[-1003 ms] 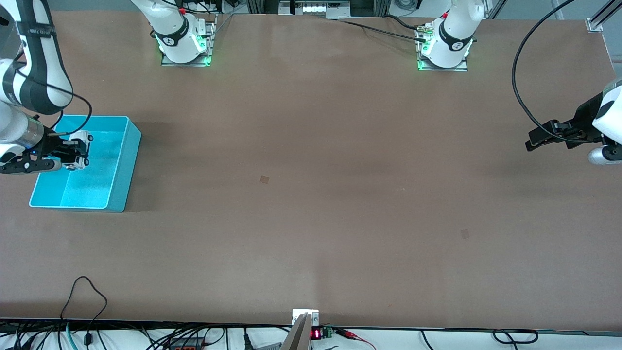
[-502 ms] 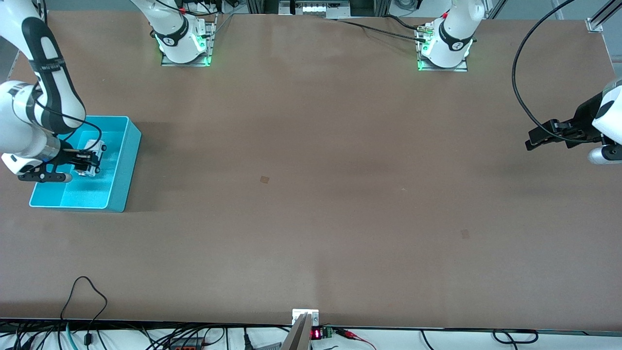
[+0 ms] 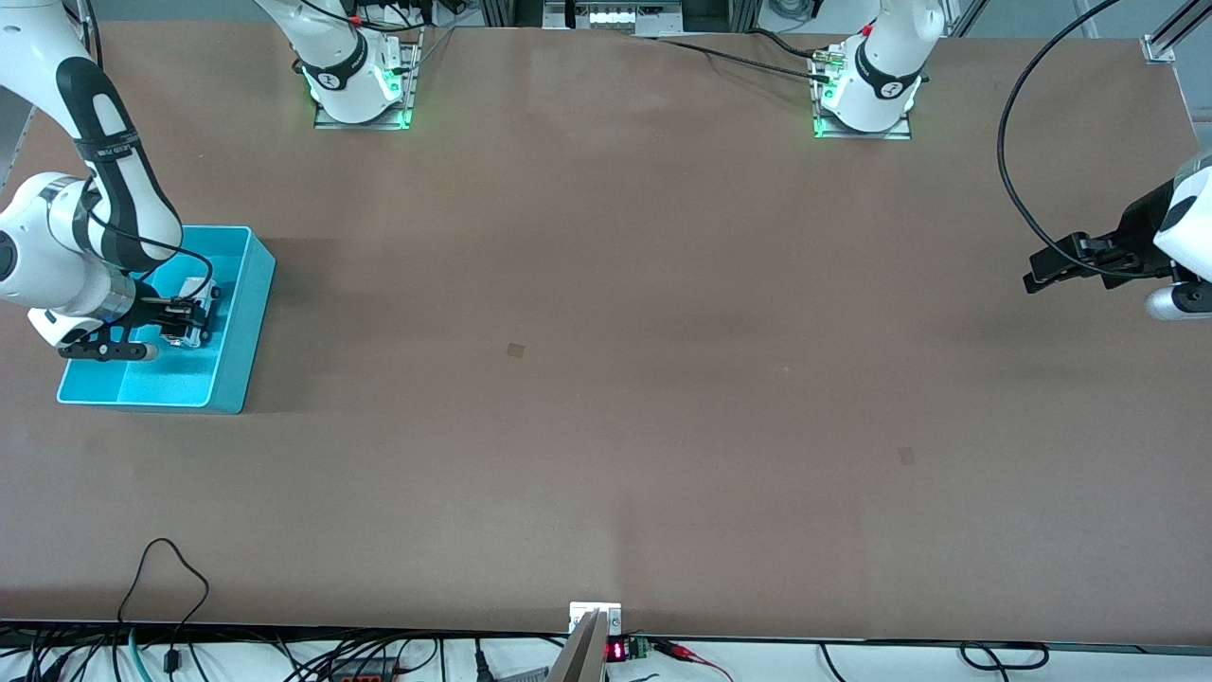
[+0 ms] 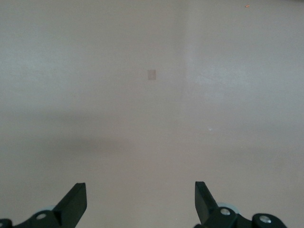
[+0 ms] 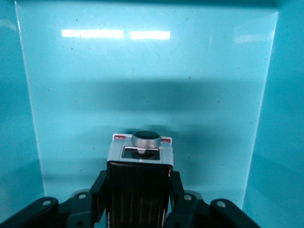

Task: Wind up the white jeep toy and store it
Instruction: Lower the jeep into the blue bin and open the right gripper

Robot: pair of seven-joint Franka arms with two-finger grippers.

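Note:
The white jeep toy (image 3: 192, 305) (image 5: 140, 151) sits low within the cyan bin's sides. It would lie there if my right gripper opened now, so my right gripper releases it next.
The white jeep toy (image 3: 192, 305) with its black roof (image 5: 137, 190) sits between the fingers of my right gripper (image 3: 186, 320), low inside the cyan bin (image 3: 237, 313) at the right arm's end of the table. In the right wrist view the gripper (image 5: 137, 192) is shut on the jeep's sides, and the spare wheel (image 5: 146, 138) faces the bin's inner wall. Whether the jeep touches the bin floor I cannot tell. My left gripper (image 3: 1046, 270) waits open and empty above the table at the left arm's end; its fingertips (image 4: 76, 199) stand wide apart over bare table.
The brown table (image 3: 606, 379) holds only small darker patches (image 3: 515, 349). Cables hang along the front edge (image 3: 170, 587). A black cable (image 3: 1013, 170) loops by the left arm. The bin's walls (image 5: 266, 118) closely surround the right gripper.
My right gripper has moved down into the bin with the jeep and shifted a little toward the bin's inner end. The left arm has not moved.

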